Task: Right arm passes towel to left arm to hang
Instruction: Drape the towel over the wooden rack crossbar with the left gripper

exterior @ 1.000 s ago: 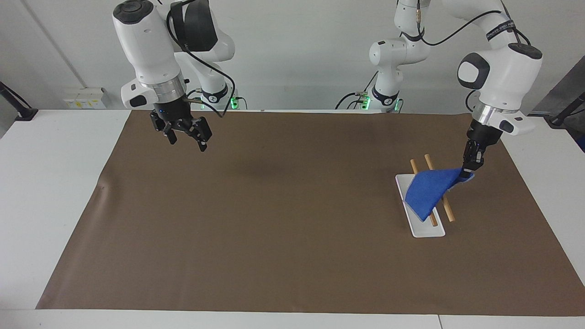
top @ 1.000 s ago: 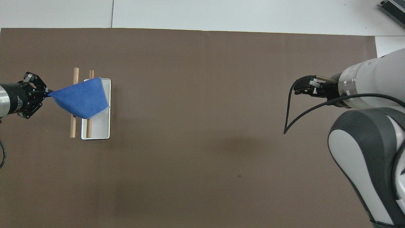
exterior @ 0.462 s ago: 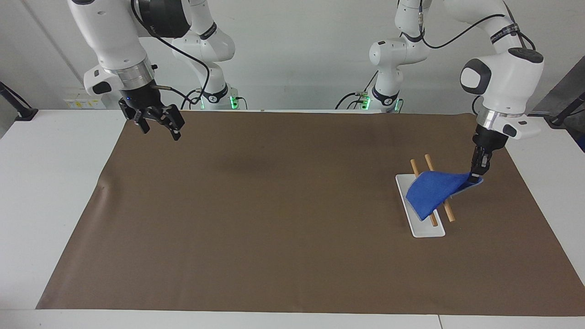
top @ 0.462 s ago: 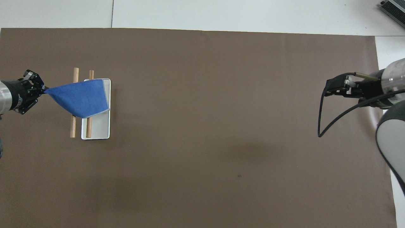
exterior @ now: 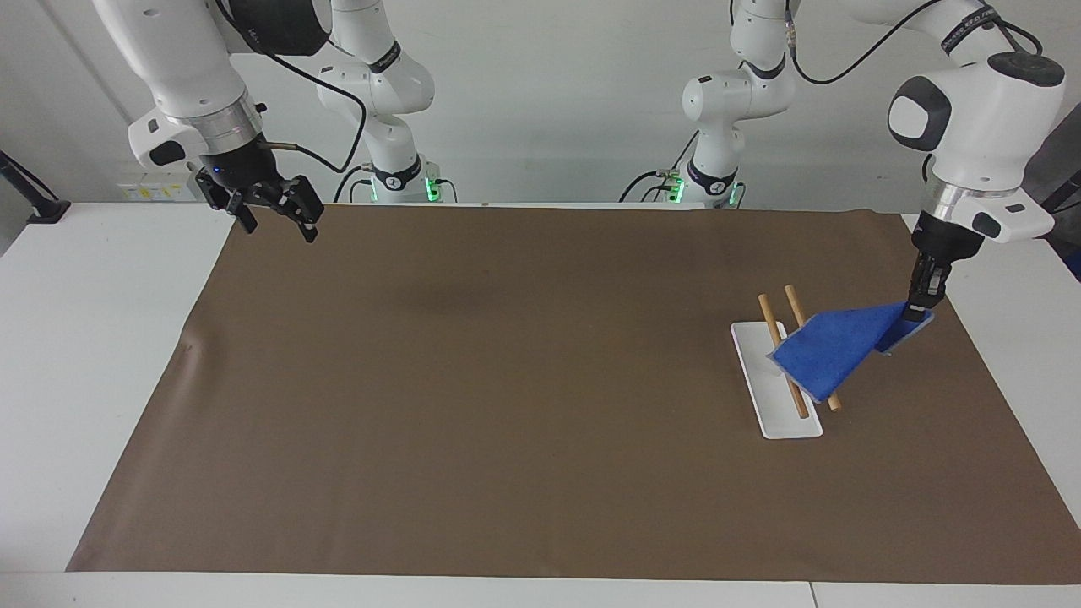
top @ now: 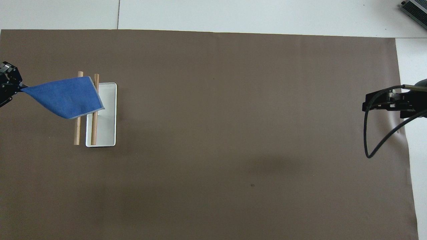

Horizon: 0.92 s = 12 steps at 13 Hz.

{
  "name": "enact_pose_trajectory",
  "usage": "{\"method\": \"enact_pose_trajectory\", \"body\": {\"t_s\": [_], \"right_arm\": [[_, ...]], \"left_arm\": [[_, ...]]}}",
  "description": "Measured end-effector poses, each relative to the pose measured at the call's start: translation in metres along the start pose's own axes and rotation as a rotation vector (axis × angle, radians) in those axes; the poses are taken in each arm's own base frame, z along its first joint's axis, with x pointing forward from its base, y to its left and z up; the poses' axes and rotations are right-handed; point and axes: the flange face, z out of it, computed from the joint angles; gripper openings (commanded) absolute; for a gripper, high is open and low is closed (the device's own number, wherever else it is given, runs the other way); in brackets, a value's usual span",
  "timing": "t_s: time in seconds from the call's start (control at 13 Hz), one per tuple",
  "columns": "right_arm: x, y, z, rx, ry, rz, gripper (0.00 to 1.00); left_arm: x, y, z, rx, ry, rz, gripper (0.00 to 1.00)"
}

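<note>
I need to keep holding the towel in my left gripper and lower it about 7 cm and move it about 5 cm toward the white base before letting go, so that the towel is past the white base's rod (top: 96,80). A towel corner (top: 89,78) stops short of that rod now.
The bright-blue towel (exterior: 832,355) is stretched across the two wooden rods (exterior: 770,319) of a rack on a white base (exterior: 781,422). My left gripper (exterior: 920,306) is shut on one corner of the towel and holds it up, just off the rack toward the left arm's end of the table. In the overhead view the towel (top: 65,96) covers the farther half of both rods (top: 77,133), and the left gripper (top: 13,90) sits at the frame edge. My right gripper (exterior: 274,218) is open and empty, up over the mat's edge at the right arm's end; it also shows in the overhead view (top: 370,105).
A brown mat (exterior: 524,380) covers most of the white table (exterior: 101,338). The white base (top: 106,133) lies bare on the side toward the table's middle. A black cable (top: 367,143) loops down from the right wrist.
My left gripper has pulled the towel corner toward the left arm's end, sliding the towel a little way across the rods. My right arm has drawn back toward its own end.
</note>
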Motion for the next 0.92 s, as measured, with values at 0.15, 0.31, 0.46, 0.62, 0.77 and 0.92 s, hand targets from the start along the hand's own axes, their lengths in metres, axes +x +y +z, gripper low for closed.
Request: {"method": "enact_pose_trajectory", "body": {"t_s": [0.15, 0.31, 0.46, 0.62, 0.77, 0.92], "right_arm": [[-0.002, 0.002, 0.001, -0.013, -0.014, -0.02, 1.0], [-0.002, 0.005, 0.0, -0.047, -0.02, -0.034, 1.0], [-0.004, 0.006, -0.003, -0.064, -0.029, -0.06, 1.0], [-0.003, 0.002, -0.002, -0.064, -0.031, -0.076, 1.0], [-0.003, -0.003, 0.0, -0.062, -0.036, -0.124, 1.0], [-0.003, -0.002, 0.0, -0.062, -0.037, -0.139, 1.0]], "left_arm": [[-0.005, 0.0, 0.017, -0.007, 0.0, 0.0, 0.0], [-0.01, 0.0, 0.041, -0.024, 0.007, -0.012, 0.0], [-0.01, 0.003, 0.058, -0.051, 0.021, -0.039, 0.0], [-0.012, 0.012, 0.072, -0.091, 0.036, -0.076, 0.0], [-0.014, 0.017, 0.083, -0.11, 0.04, -0.087, 0.08], [-0.013, 0.019, 0.081, -0.128, 0.051, -0.089, 0.45]]}}
